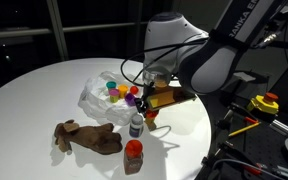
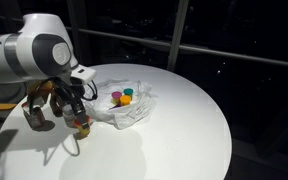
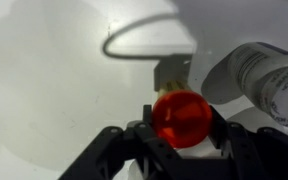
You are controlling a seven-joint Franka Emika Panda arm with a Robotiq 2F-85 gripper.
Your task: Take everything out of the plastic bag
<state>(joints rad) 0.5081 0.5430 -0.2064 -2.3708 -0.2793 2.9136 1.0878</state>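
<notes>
My gripper should open now, because the small jar's base is low on the flat table and the jar would stay standing.
The plastic bag (image 1: 96,100) (image 2: 134,112) lies crumpled and open on the white round table (image 1: 34,105). Small purple, orange and yellow cups (image 1: 119,92) (image 2: 124,97) are still inside it. My gripper (image 3: 179,122) (image 1: 150,106) (image 2: 77,116) is beside the bag, low over the table, shut on a small jar with a red lid (image 3: 179,112); both fingers (image 3: 136,135) press its sides. Outside the bag lie the brown plush toy (image 1: 89,138), a white bottle (image 1: 136,125) (image 3: 259,80) and another red-lidded jar (image 1: 133,155).
The white tabletop runs on in front of the plush toy and the red-lidded jar, out of the picture. Yellow and red tools (image 1: 264,103) sit off the table at one side. Dark windows stand behind the table (image 2: 214,30).
</notes>
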